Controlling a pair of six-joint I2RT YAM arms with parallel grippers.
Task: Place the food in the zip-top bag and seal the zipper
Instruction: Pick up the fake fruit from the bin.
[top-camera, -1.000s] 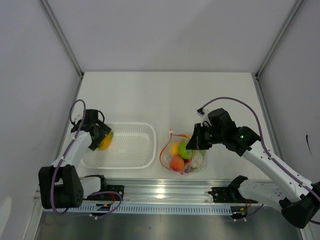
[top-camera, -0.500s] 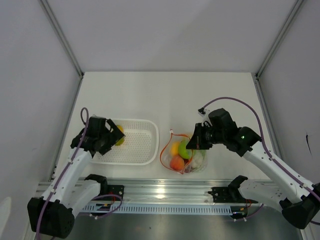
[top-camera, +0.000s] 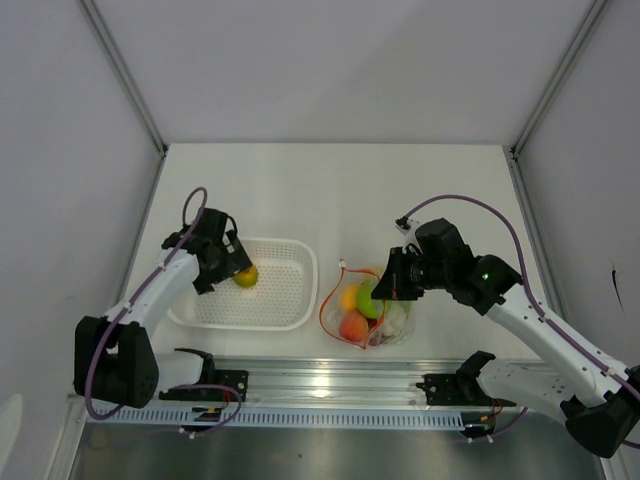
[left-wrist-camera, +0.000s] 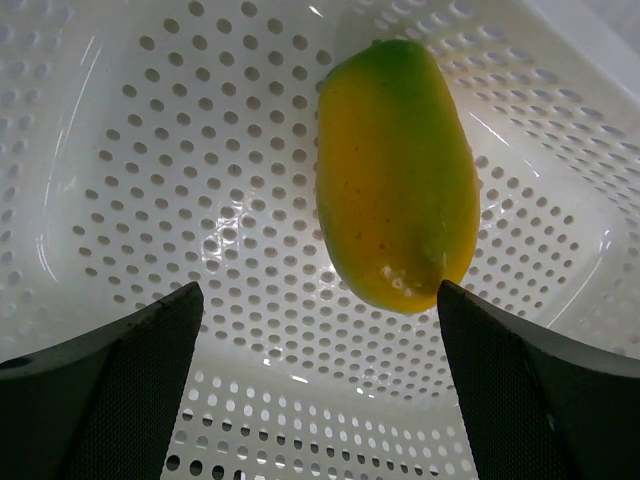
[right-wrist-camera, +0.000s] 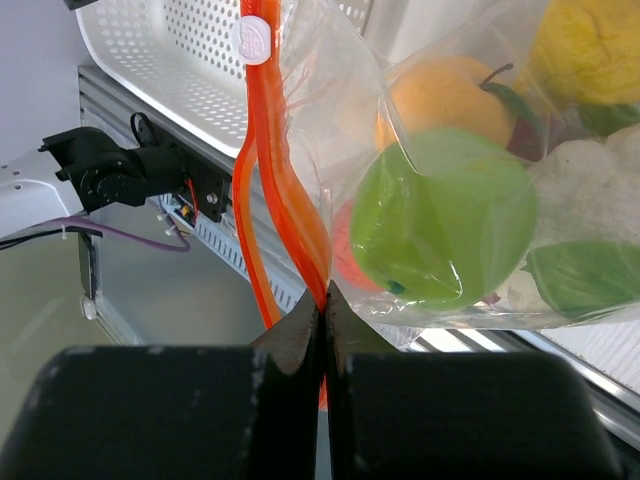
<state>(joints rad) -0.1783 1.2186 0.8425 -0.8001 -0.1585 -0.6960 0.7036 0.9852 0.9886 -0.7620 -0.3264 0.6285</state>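
My left gripper picks up the yellow-green fruit (top-camera: 245, 276) by its sides near the yellow end next. This leaves the green end free to enter the zip-top bag first.
A yellow-green fruit (top-camera: 245, 276) (left-wrist-camera: 395, 175) lies inside the white slotted basket (top-camera: 300, 290) (left-wrist-camera: 150, 150). My left gripper (top-camera: 232, 268) (left-wrist-camera: 318, 300) hovers just over it, open, with one finger on each side and neither touching the fruit. The clear zip-top bag (top-camera: 400, 325) (right-wrist-camera: 330, 90) lies right of the basket and holds a green fruit (right-wrist-camera: 440, 225), an orange one (right-wrist-camera: 450, 95), a yellow one (right-wrist-camera: 590, 50) and a white lump (right-wrist-camera: 600, 160). My right gripper (top-camera: 386, 285) (right-wrist-camera: 323, 300) is shut on the red-orange zipper (top-camera: 328, 300) (right-wrist-camera: 265, 150), whose two strips gape apart.
A metal rail (top-camera: 320, 385) with cable boxes runs along the near edge, just in front of the bag. White walls and grey frame posts (top-camera: 125, 75) close in the table on three sides.
The left arm swung right from the basket's left end to over its inside, its jaws widening. The yellow-green fruit shifted right with it and now lies free. The right arm stayed put.
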